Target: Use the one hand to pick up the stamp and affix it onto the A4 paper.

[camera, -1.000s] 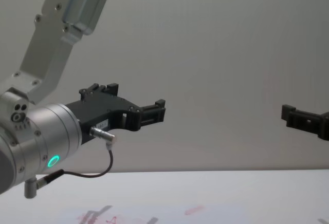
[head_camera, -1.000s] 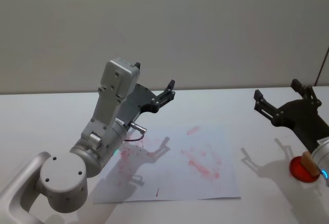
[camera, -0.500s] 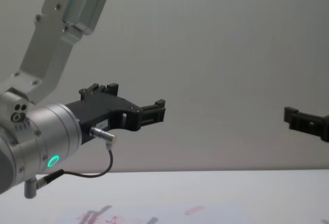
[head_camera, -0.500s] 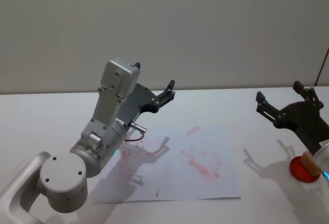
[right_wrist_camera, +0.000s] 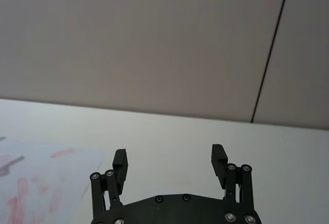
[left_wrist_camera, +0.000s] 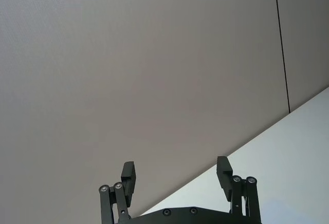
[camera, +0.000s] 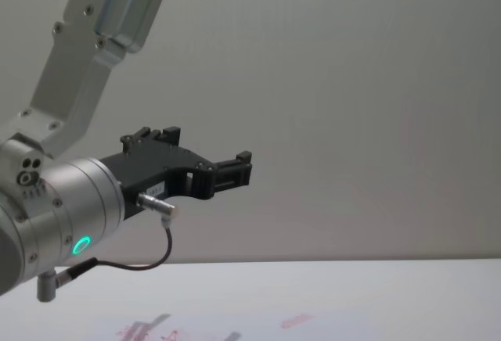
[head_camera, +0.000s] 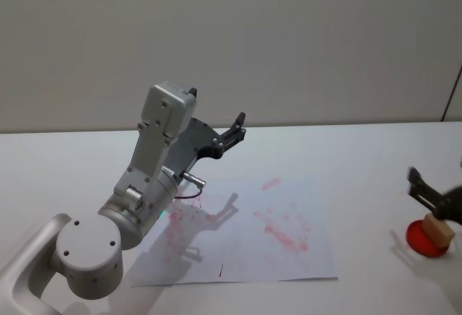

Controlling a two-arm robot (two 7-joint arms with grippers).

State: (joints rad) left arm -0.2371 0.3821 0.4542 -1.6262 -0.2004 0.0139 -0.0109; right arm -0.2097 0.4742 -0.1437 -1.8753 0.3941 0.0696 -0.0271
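Note:
The stamp (head_camera: 438,229) is standing on a red ink pad, so I will next grab it by its wooden sides with my right gripper, above the inked bottom.
The stamp (head_camera: 438,229), a small light-brown wooden block, stands on a round red ink pad (head_camera: 423,240) at the table's right front. My right gripper (head_camera: 437,188) hangs open just behind and above it at the head view's right edge, one black finger (head_camera: 419,185) showing; the right wrist view confirms the gripper (right_wrist_camera: 169,162) holds nothing. The A4 paper (head_camera: 245,246), white with red prints, lies mid-table and also shows in the right wrist view (right_wrist_camera: 36,180). My left gripper (head_camera: 234,128) is parked in the air over the paper's far left corner, open (left_wrist_camera: 176,171).
The white table (head_camera: 346,149) runs back to a plain grey wall. The left arm's large silver body (head_camera: 144,192) rises over the paper's left side and fills the left of the chest view (camera: 63,208), its gripper (camera: 239,167) pointing right.
My right gripper has swung to the right and down toward the stamp, leaving the chest view and sliding mostly past the head view's right edge. The left arm has not moved.

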